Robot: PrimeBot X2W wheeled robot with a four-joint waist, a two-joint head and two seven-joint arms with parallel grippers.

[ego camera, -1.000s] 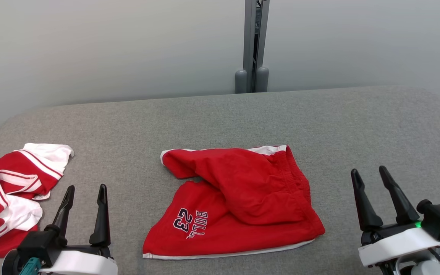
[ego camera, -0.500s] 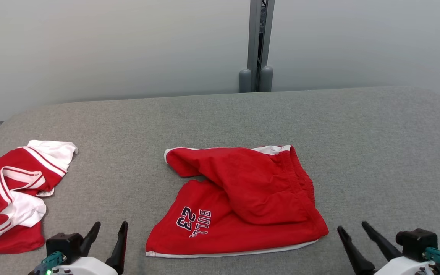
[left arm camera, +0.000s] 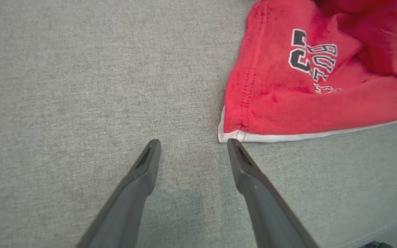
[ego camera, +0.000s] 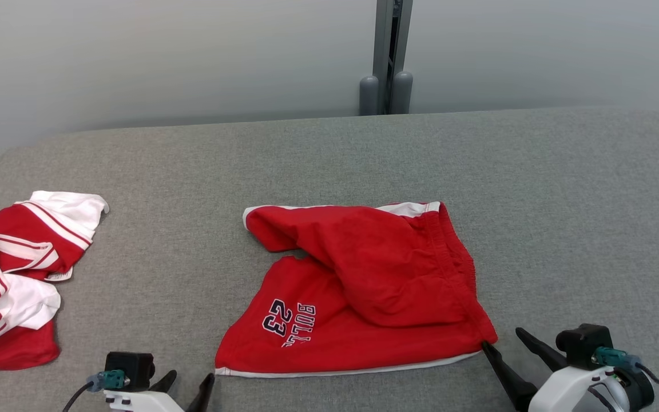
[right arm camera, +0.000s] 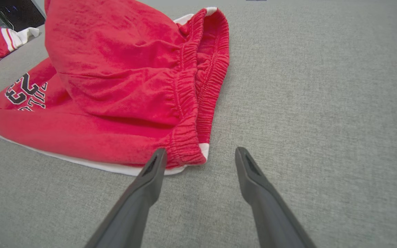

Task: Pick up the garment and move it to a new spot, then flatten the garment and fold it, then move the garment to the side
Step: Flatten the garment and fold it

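My left gripper grabs the white-trimmed corner of the leg hem (ego camera: 222,367) (left arm camera: 231,131) next, to spread out the rumpled red shorts.
The garment (ego camera: 358,292) is a pair of red shorts with white trim and a dark "BULLS 23" print, lying crumpled with one leg folded over, in the middle of the grey table (ego camera: 564,200). My left gripper (ego camera: 189,379) is open just off the shorts' near left corner. In the left wrist view its fingers (left arm camera: 192,142) rest above bare fabric, the right tip beside the white hem of the garment (left arm camera: 288,93). My right gripper (ego camera: 501,337) is open at the near right corner. In the right wrist view it (right arm camera: 200,150) straddles the waistband corner of the garment (right arm camera: 115,79), holding nothing.
A second red and white garment (ego camera: 15,274) lies bunched at the table's left edge and shows far off in the right wrist view (right arm camera: 2,41). A grey post (ego camera: 386,57) stands behind the table against a pale wall. Bare table spreads to the right and behind the shorts.
Both grippers have dropped toward the table's near edge and drawn inward to the shorts' near corners. The head view has shifted slightly. The shorts lie as before.
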